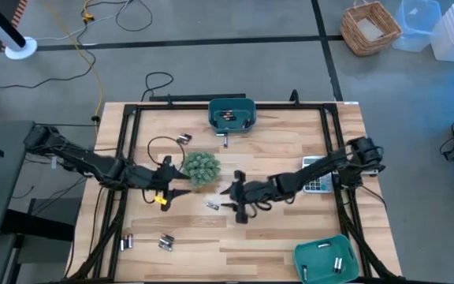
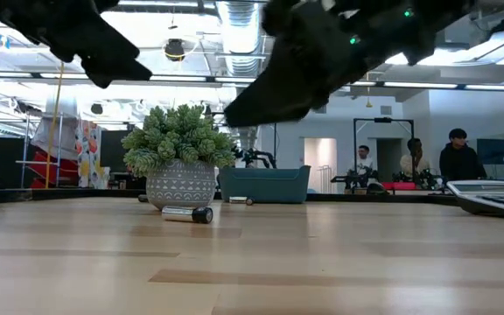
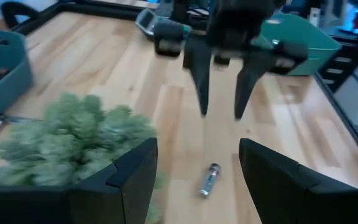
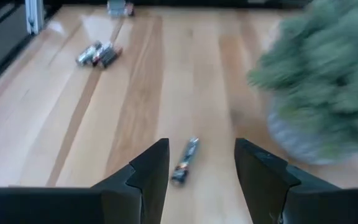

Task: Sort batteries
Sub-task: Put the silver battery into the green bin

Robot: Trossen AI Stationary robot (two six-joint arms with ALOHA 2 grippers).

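My right gripper grabs the silver battery by its black-labeled body [image 1: 214, 206] next, to sort the battery into a bin.
One silvery battery [image 1: 211, 205] lies on its side on the wooden table, in front of a small potted plant [image 1: 201, 168]. My left gripper [image 1: 181, 189] is just left of it, open and above the table. My right gripper [image 1: 227, 197] comes from the right, also open, with the battery [image 4: 185, 160] lying just ahead of its fingers. In the left wrist view the battery [image 3: 210, 180] lies between my own fingers and the right gripper [image 3: 219, 99] beyond. More batteries lie at the far left [image 1: 184, 138] and near left [image 1: 166, 241], [image 1: 126, 242].
A teal bin [image 1: 232, 113] holding batteries stands at the far edge, and another teal bin [image 1: 325, 259] with batteries at the near right corner. A grey calculator [image 1: 315, 175] lies under the right arm. A yellow tag [image 1: 161, 199] is attached to the left gripper. A black frame rims the table.
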